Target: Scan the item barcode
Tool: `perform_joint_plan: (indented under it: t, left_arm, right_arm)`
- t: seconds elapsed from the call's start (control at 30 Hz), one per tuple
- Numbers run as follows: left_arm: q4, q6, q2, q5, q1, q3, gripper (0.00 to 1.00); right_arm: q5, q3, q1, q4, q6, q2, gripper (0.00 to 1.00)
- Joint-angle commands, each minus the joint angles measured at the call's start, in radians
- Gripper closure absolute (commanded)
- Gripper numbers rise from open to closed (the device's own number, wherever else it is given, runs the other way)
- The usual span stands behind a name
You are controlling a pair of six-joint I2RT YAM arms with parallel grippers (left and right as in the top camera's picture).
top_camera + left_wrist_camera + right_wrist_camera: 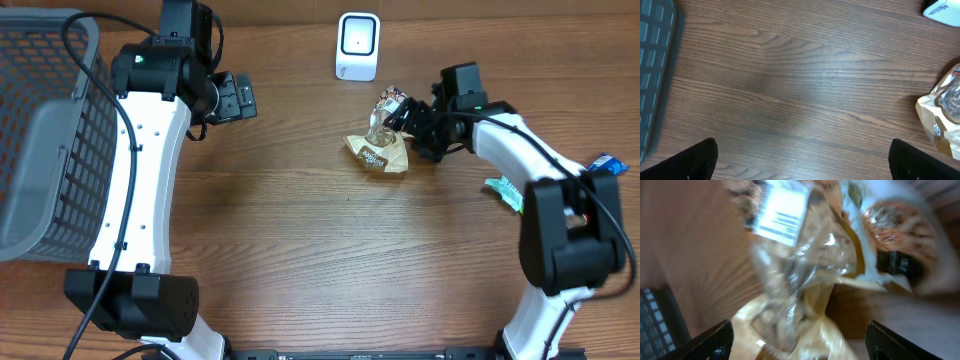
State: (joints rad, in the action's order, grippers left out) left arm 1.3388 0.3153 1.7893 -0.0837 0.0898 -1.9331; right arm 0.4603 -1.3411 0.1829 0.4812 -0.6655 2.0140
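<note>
The bag should be pinched by its crinkled clear middle [796, 291] with my right gripper, so the white barcode label [782, 210] stays uncovered to scan.
The item is a crinkled tan and clear snack bag [380, 150] lying on the wooden table just below the white scanner [357, 47]. My right gripper [405, 122] is at the bag's upper right end. In the right wrist view the bag [805, 280] is blurred and fills the space between the fingers, which stand wide apart, so the right gripper [802, 345] is open. A white barcode label [782, 210] shows at the bag's top. My left gripper [245, 97] hovers far left, open and empty [802, 165]. The left wrist view catches the bag's edge [942, 120] and the scanner [942, 11].
A grey mesh basket [40, 150] stands at the left edge, and its wall [652, 60] also shows in the left wrist view. A teal packet [505, 192] and a blue packet [605, 165] lie beside the right arm.
</note>
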Motion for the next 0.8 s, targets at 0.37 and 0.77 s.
perform_joint_plan:
  t: [0.37, 0.77]
  left_arm:
    - [-0.001, 0.003, -0.009, -0.005, 0.002, -0.016, 0.0]
    - [-0.001, 0.003, -0.009, -0.005, 0.002, -0.016, 0.0]
  right_arm:
    - [0.105, 0.006, 0.0, -0.235, 0.007, 0.17, 0.37]
    - [-0.019, 0.003, 0.0, -0.126, 0.134, 0.046, 0.7]
